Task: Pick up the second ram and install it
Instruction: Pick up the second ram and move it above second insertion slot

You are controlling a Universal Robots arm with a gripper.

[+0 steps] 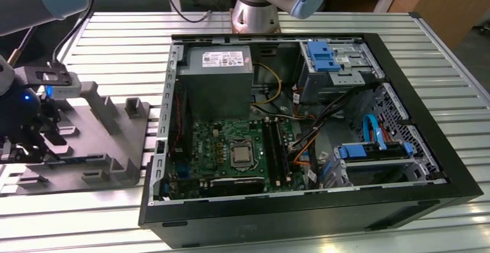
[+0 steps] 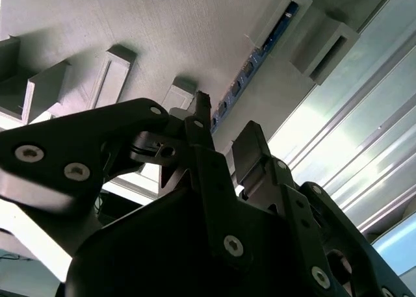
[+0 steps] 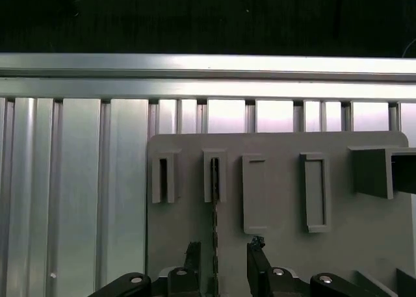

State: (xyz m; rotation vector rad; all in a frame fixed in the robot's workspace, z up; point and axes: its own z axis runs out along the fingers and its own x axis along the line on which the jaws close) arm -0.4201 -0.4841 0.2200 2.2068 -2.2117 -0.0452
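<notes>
The fixture's slot wraps one end of the second ram. My gripper should next grab the ram by its flat sides beyond the slot (image 3: 216, 258) to install it.
The second ram (image 3: 214, 209) stands on edge in a slot of the grey fixture plate (image 3: 279, 199). In the first wrist view it is a thin dark line. In the second wrist view the ram (image 2: 260, 50) shows a blue edge with small chips. My gripper (image 3: 224, 248) hangs over the ram with one black finger (image 3: 192, 250) on each side, open and apart from it. The same straddle shows in the second wrist view, where the gripper (image 2: 226, 125) sits at the ram's near end. At the exterior view's left, the gripper (image 1: 34, 144) hovers over the fixture plate (image 1: 107, 127).
An open computer case (image 1: 398, 81) fills the middle of the ribbed metal table (image 1: 451, 52). Its green motherboard (image 1: 222, 150) carries long black slots (image 1: 273, 150) beside the processor socket. Grey posts (image 1: 136, 108) rise from the fixture plate. Cables and blue drive brackets crowd the case's right side.
</notes>
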